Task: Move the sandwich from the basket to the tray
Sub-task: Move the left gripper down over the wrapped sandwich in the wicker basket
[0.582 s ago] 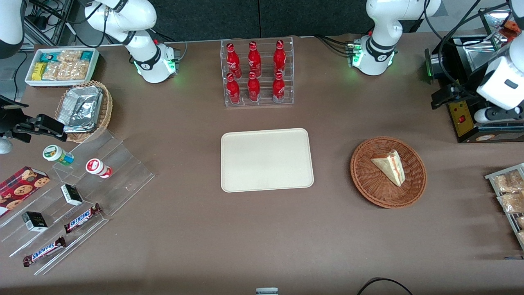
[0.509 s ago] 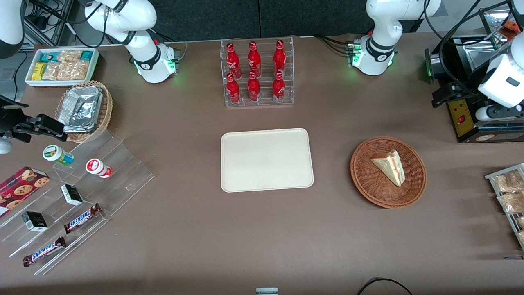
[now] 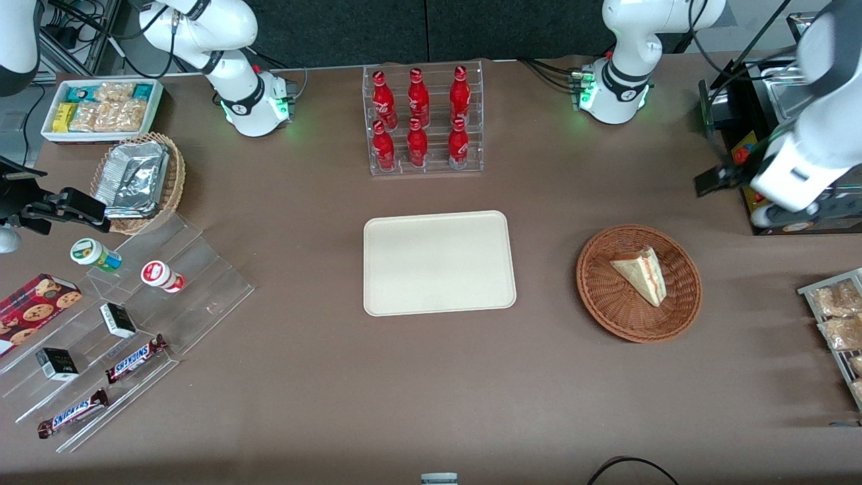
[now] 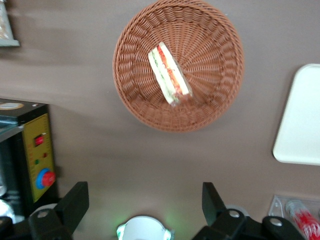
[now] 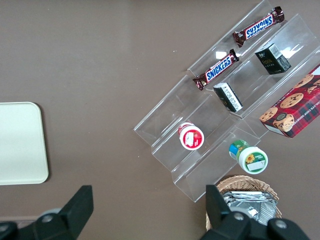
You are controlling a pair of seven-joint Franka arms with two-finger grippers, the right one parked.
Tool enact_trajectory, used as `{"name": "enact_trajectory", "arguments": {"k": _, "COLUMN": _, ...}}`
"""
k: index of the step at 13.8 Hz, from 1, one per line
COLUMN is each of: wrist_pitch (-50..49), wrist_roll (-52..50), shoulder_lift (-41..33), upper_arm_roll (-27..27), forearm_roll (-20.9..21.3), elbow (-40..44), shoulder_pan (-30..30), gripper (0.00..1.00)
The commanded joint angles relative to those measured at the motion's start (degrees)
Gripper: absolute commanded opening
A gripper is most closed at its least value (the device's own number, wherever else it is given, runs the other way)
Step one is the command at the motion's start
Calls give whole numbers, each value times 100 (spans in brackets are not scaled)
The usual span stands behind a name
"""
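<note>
The left gripper will next take hold of the sandwich by its cut edge (image 3: 656, 275), to move it from the basket onto the cream tray (image 3: 438, 263).
The sandwich (image 3: 640, 273), a pale wedge with red-pink filling on its cut edge, lies in the round reddish-brown basket (image 3: 606, 316). The cream tray (image 3: 438, 263) lies flat at the table's middle, beside the basket and with nothing on it. My left gripper (image 3: 715, 180) hangs above the table, farther from the front camera than the basket and nearer the working arm's end. In the left wrist view its fingers (image 4: 75, 200) stand wide apart and hold nothing, with the gripper (image 4: 145, 192) well short of the sandwich (image 4: 169, 75), the basket (image 4: 135, 95) and the tray's corner (image 4: 302, 120).
A black machine with a yellow panel (image 3: 774, 202) stands right by the gripper. A rack of red bottles (image 3: 423, 121) stands farther back than the tray. Snack packets (image 3: 835, 316) lie at the working arm's end. Clear display steps with candy bars (image 3: 121, 323) lie at the parked arm's end.
The left arm has swung lower and toward the basket, carrying the gripper a little nearer the table's middle. The sandwich, basket and tray have not moved.
</note>
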Motion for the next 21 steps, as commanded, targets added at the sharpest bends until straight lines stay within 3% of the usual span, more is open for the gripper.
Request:
{"name": "enact_trajectory", "arguments": {"k": 1, "wrist_pitch": 992, "wrist_roll": -962, "shoulder_lift": -170, "upper_arm_roll": -14, "forearm_roll": 84, "elbow": -851, "shoulder_pan": -3, "gripper": 100}}
{"name": "enact_trajectory", "arguments": {"k": 8, "wrist_pitch": 3138, "wrist_roll": -2309, "shoulder_lift": -12, "upper_arm_roll": -15, "forearm_roll": 84, "elbow": -2188, "shoulder_pan": -30, "gripper": 100}}
{"name": "enact_trajectory", "arguments": {"k": 11, "wrist_pitch": 3692, "wrist_roll": -3075, "shoulder_lift": 322, "upper_arm_roll": -23, "forearm_roll": 84, "elbow": -2224, "shoulder_pan": -30, "gripper": 100}}
{"name": "enact_trajectory", "arguments": {"k": 21, "wrist_pitch": 4792, "wrist_roll": -3392, "shoulder_lift": 1333, "upper_arm_roll": -23, "forearm_roll": -30, "elbow": -2312, "shoulder_pan": -47, "gripper": 100}}
